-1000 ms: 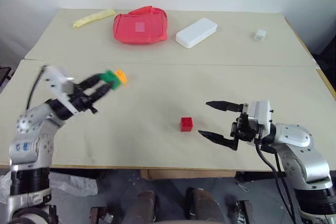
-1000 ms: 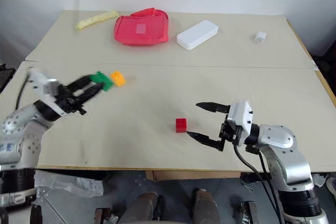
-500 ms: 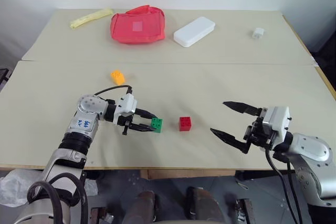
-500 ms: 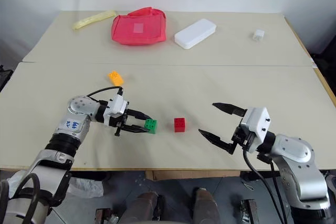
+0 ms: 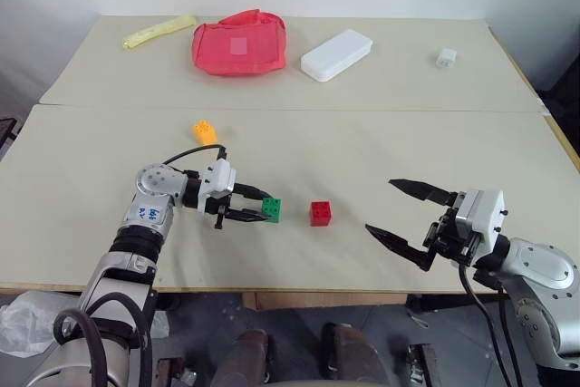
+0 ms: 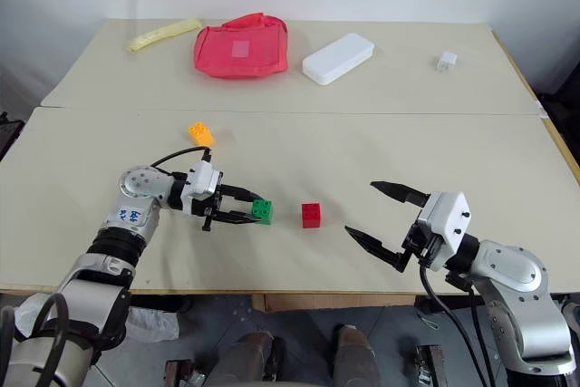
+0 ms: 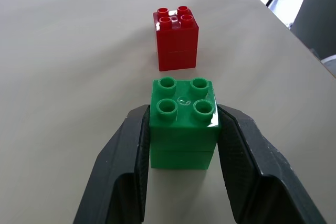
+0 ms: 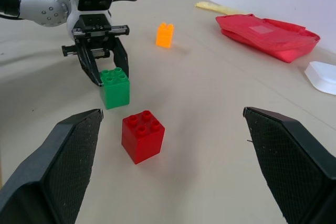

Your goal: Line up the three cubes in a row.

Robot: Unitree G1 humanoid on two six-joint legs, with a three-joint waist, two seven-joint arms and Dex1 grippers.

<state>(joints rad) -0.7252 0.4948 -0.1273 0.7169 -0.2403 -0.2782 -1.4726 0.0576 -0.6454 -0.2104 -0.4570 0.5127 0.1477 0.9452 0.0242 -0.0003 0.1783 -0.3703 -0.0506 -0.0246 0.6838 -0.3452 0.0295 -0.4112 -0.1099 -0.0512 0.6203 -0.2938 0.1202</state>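
The green cube's base (image 7: 179, 161) is low at the table beside the red cube (image 7: 177, 38), so my left gripper will let go of the green cube.
My left gripper (image 5: 263, 209) is shut on the green cube (image 5: 271, 209), which sits low at the tabletop a short gap to the left of the red cube (image 5: 321, 214). In the left wrist view both fingers press the sides of the green cube (image 7: 184, 121), with the red cube (image 7: 177, 38) just beyond it. The orange-yellow cube (image 5: 205, 132) stands alone farther back on the left. My right gripper (image 5: 381, 206) hangs open and empty to the right of the red cube, clear of it.
Along the table's far side lie a yellow strip (image 5: 160, 30), a red pouch (image 5: 238, 41), a large white case (image 5: 337, 53) and a small white block (image 5: 445, 58). A seam (image 5: 381, 111) runs across the table between them and the cubes.
My left gripper carried the green cube from up beside the orange-yellow cube down and rightward to just left of the red cube. It has held still over the last half second. The right gripper drifted slightly right.
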